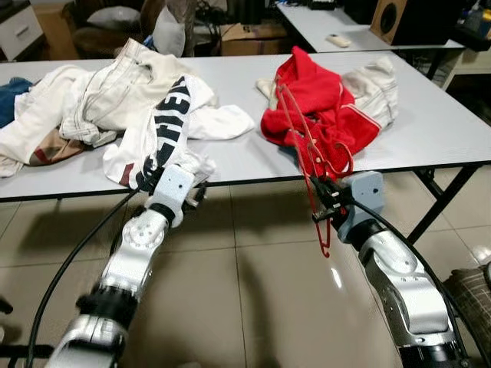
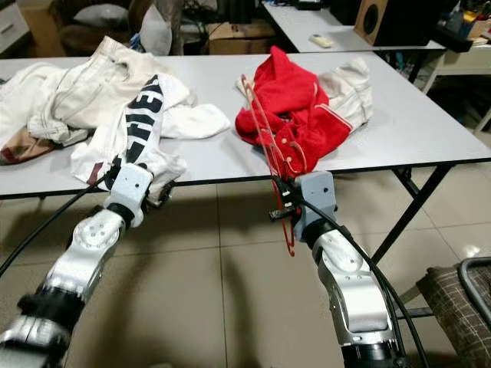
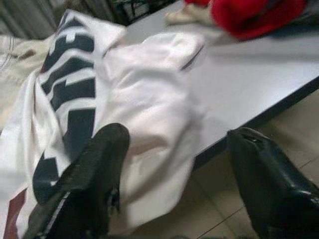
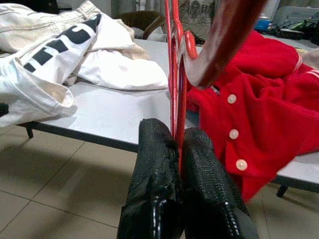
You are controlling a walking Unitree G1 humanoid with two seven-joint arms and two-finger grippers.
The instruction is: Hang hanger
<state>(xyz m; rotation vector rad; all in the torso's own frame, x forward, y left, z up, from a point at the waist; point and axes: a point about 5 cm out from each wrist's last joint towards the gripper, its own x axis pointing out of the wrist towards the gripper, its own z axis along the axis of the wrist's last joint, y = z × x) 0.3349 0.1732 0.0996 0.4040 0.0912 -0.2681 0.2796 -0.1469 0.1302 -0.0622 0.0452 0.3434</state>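
The white shirt's lower edge hangs free past the table and the rest lies crumpled on top, so my left gripper should grab that hanging edge (image 1: 202,165) (image 3: 155,174) next.
A thin red hanger (image 1: 307,149) stands nearly upright in front of the table's near edge, its hook curling by the red garment (image 1: 326,107). My right gripper (image 1: 321,201) is shut on the hanger's wire, and the black fingers (image 4: 159,164) pinch it (image 4: 174,74). The red garment (image 4: 259,114) with white buttons lies on the grey table (image 1: 430,123). My left gripper (image 3: 174,164) is open just below the table edge, close to a white shirt with black lettering (image 1: 165,123) that hangs over the edge (image 3: 144,109).
A heap of white and beige clothes (image 1: 92,100) covers the table's left half. A second table (image 1: 322,27) with a speaker (image 1: 391,19) stands behind. Tiled floor (image 1: 253,291) lies under me, a table leg (image 1: 441,203) slants at the right, and a chair (image 2: 460,291) stands at the far right.
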